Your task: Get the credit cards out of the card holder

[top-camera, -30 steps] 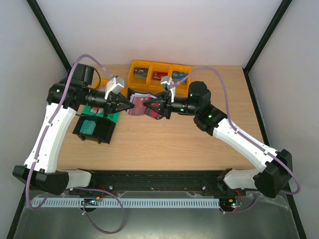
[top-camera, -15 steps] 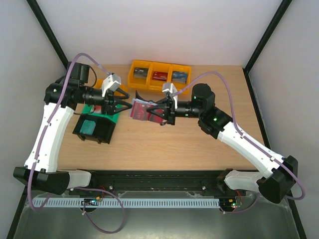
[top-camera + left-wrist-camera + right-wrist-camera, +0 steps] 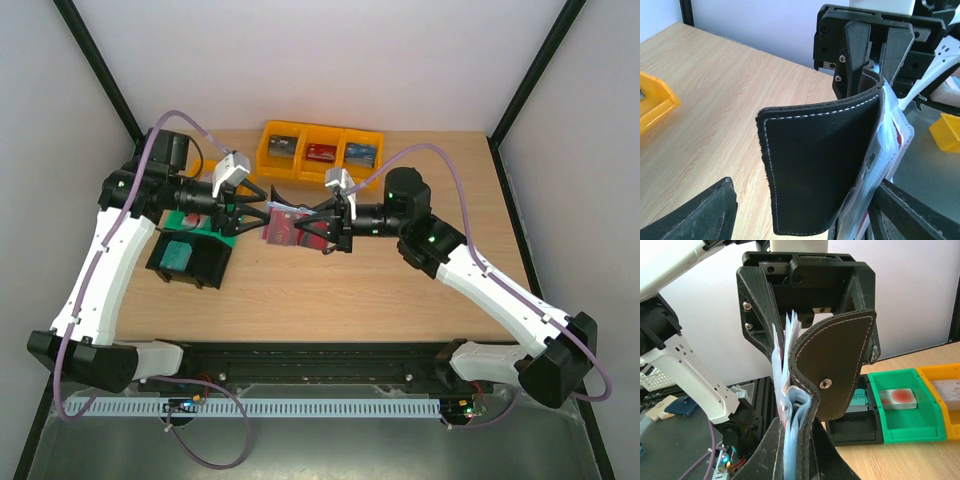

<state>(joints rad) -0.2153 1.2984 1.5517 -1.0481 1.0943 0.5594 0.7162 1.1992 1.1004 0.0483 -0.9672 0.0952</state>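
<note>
I should move my left gripper about 3 cm back toward my base and about 2 cm to the right before it closes on the holder, because its fingers are only just past the near edge of the holder (image 3: 283,222).
The black card holder (image 3: 283,222) hangs in the air above the table, between the two arms. My right gripper (image 3: 318,229) is shut on its folded edge, with the clear blue pockets (image 3: 790,405) and the snap flap (image 3: 840,370) sticking up from between the fingers (image 3: 832,452). A red card edge (image 3: 900,137) shows inside the pockets. My left gripper (image 3: 256,209) faces the holder and stands open, one finger (image 3: 705,215) on either side of the black cover (image 3: 820,165); neither finger presses on it. Other credit cards lie in the bins.
A row of yellow bins (image 3: 322,150) with cards stands at the back. A green bin (image 3: 905,407) holding a card and a black bin (image 3: 188,258) holding a teal card (image 3: 180,253) sit at the left, under my left arm.
My left gripper has opened, let go of the card holder and stayed facing it. My right gripper has shut on the holder and drawn it slightly to the right.
</note>
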